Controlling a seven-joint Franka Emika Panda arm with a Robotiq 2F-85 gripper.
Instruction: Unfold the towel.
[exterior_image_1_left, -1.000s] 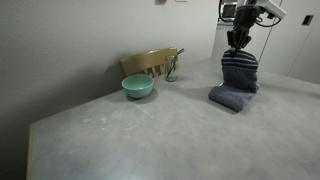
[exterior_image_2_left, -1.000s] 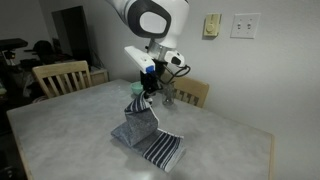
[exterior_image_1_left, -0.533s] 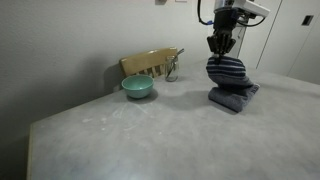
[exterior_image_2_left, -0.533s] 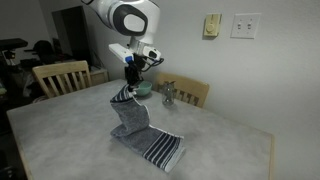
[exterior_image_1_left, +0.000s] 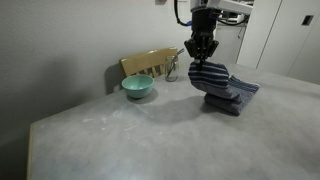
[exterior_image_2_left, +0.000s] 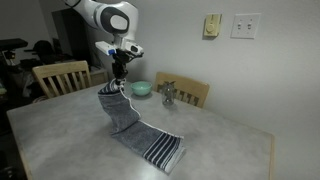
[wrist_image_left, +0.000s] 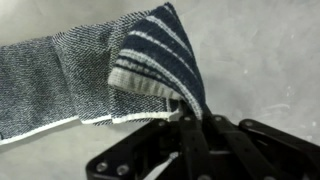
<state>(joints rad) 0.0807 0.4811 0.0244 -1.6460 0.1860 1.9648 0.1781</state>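
I need to pull the towel's striped end (exterior_image_1_left: 209, 76) (wrist_image_left: 160, 50) about 6 cm across, away from the rest of the towel, and lower it about 3 cm before I open my gripper, because the striped end still hangs over the bunched folds.
The slate blue-grey towel (exterior_image_1_left: 222, 83) (exterior_image_2_left: 135, 128) lies partly on the grey table, with its striped end lifted. My gripper (exterior_image_1_left: 200, 57) (exterior_image_2_left: 118, 78) is shut on that striped end and holds it above the table, so the cloth hangs down and trails to the flat part. In the wrist view the striped corner (wrist_image_left: 160, 55) runs into my closed jaws (wrist_image_left: 195, 120), and the rest of the towel spreads out to the left below.
A teal bowl (exterior_image_1_left: 138, 87) (exterior_image_2_left: 141, 88) sits near the table's far edge. A wooden chair (exterior_image_1_left: 150, 62) (exterior_image_2_left: 190, 92) stands behind it, with a clear glass jar holding metal utensils (exterior_image_2_left: 167, 95) next to the bowl. Another wooden chair (exterior_image_2_left: 60, 77) stands at the table's side.
My gripper has carried the towel's striped end sideways toward the bowl, and the towel has stretched out longer across the table.
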